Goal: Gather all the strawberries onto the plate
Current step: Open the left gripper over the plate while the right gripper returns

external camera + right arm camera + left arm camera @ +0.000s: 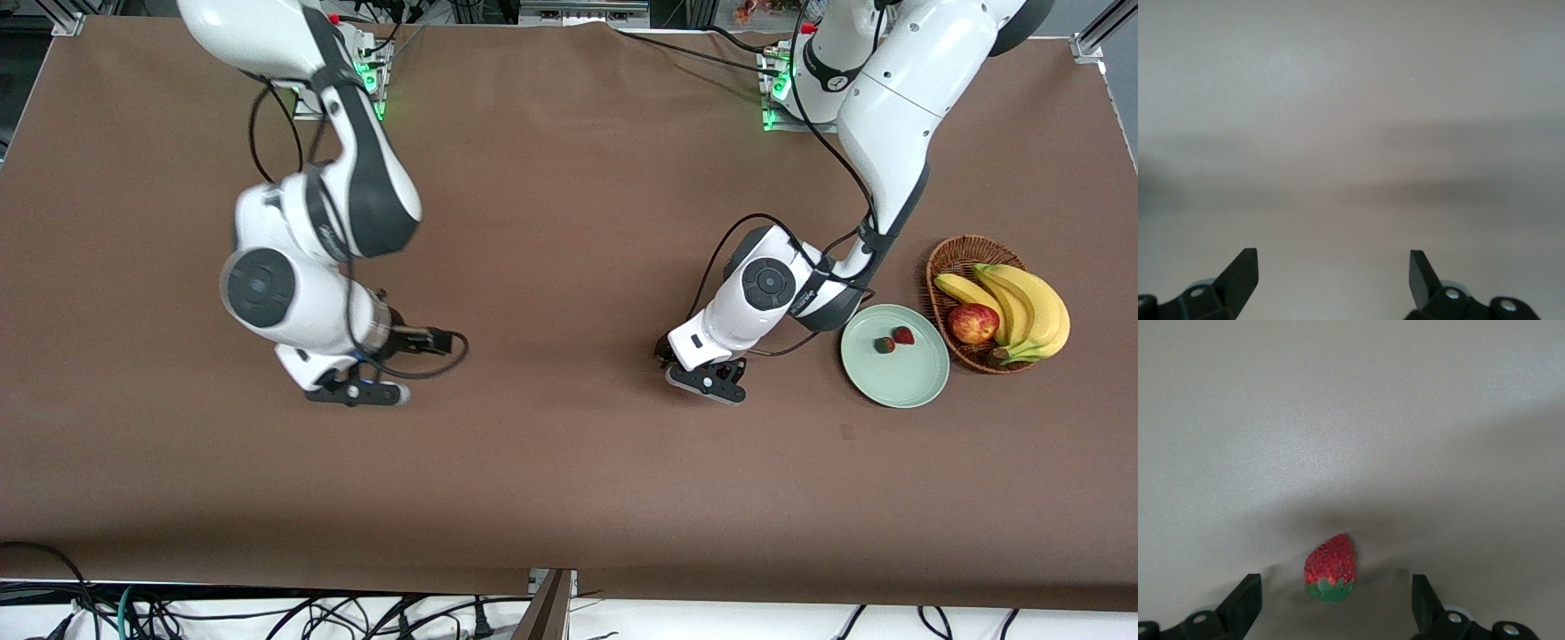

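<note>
The fingers of my left gripper are beside the strawberry, close over the cloth, so it is time to close them on the strawberry.
The pale mint-green plate [898,382] lies toward the left arm's end of the table and holds two strawberries [884,345] [903,335]. The third strawberry [1331,569] lies on the brown cloth and shows only in the left wrist view, its green top toward the camera. My left gripper [704,375] is low over that spot, beside the plate. It is open [1335,603], with the berry between its fingers [1245,603] and untouched. My right gripper [358,392] is open and empty [1333,273] over bare cloth at the right arm's end.
A brown wicker basket [944,256] with bananas [1031,307] and a red-yellow apple [973,323] stands touching the plate, farther toward the table's end. Cables [267,613] hang along the table's front edge.
</note>
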Controlling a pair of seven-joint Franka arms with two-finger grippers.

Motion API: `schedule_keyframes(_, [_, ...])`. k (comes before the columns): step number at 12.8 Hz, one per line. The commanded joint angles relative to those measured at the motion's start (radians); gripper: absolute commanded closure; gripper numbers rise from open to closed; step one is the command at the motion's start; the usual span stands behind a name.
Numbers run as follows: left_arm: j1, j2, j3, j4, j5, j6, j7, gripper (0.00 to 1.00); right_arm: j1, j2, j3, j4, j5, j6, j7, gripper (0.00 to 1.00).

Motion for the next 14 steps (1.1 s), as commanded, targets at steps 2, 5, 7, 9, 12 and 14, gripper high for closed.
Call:
schedule_keyframes(2, [-0.011,0.024,0.007,0.027,0.062,0.015,-0.023,0.25,0.009,-0.278,-0.04,-0.234,-0.098,-0.057,-0.149,0.0])
schedule_keyframes(5, [-0.009,0.026,0.007,0.027,0.082,0.015,-0.023,0.7,-0.104,-0.386,0.038,-0.268,-0.164,-0.136,-0.152,0.0])
schedule_keyframes(7, [-0.009,0.024,0.007,0.028,0.079,0.015,-0.021,0.96,-0.26,-0.447,0.202,-0.28,-0.239,-0.167,-0.152,0.0])
schedule_keyframes(9, [-0.006,0.02,0.011,0.035,0.072,0.013,-0.017,1.0,-0.348,-0.534,0.306,-0.348,-0.31,-0.166,-0.152,0.0])
schedule_keyframes(12, [0.038,-0.012,0.021,0.053,0.07,-0.007,-0.006,1.0,-0.437,-0.575,0.351,-0.366,-0.313,-0.187,-0.196,0.0])
schedule_keyframes(14, [0.082,-0.06,0.021,0.05,0.067,-0.104,0.063,1.0,-0.529,-0.556,0.409,-0.339,-0.312,-0.189,-0.248,0.0])
